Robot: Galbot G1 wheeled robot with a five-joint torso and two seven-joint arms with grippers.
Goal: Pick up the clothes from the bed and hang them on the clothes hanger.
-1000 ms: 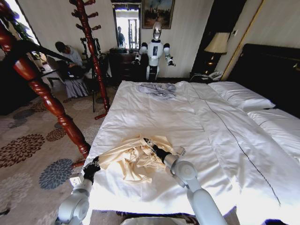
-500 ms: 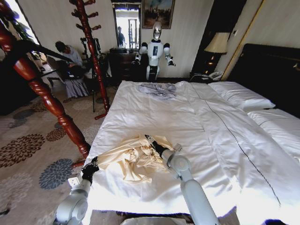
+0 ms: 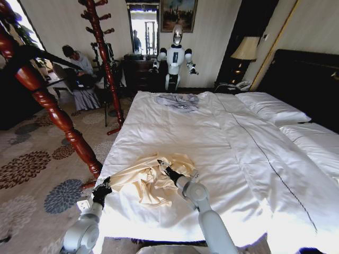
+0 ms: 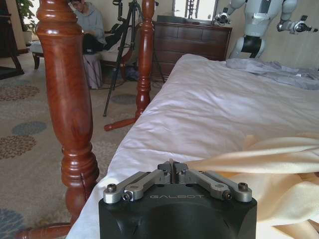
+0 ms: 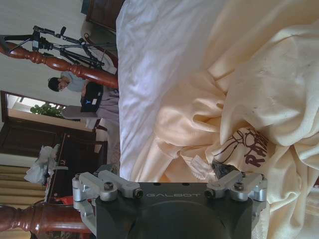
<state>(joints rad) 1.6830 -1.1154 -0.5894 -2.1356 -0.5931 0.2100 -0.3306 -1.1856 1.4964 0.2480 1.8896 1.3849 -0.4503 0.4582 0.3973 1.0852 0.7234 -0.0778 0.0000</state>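
Note:
I should next grab the cream-yellow garment by its loose corner with my right gripper to spread it. The garment is for the black clothes hanger.
The clothes [image 3: 151,180] are a crumpled cream-yellow garment near the foot of the white bed [image 3: 212,137], on its left side. My right gripper [image 3: 164,169] is over the middle of the heap. In the right wrist view the right gripper [image 5: 169,174] is open just above the folds and a printed patch [image 5: 249,149]. My left gripper [image 3: 102,191] is at the bed's left edge. Its fingers [image 4: 173,168] are shut where a stretched strip of the cream fabric [image 4: 249,159] comes to a point. The black clothes hanger [image 3: 53,57] hangs on the near wooden post.
A reddish-brown turned-wood post [image 3: 53,111] stands close by the bed's left corner, and a second one [image 3: 106,63] stands farther back. A grey garment [image 3: 179,100] lies at the far end of the bed. White pillows [image 3: 270,108] lie on the right. Another robot [image 3: 176,55] stands beyond the bed.
My right arm has swung to the left, and its gripper now sits farther over the cream garment. The left gripper has stayed at the bed's edge.

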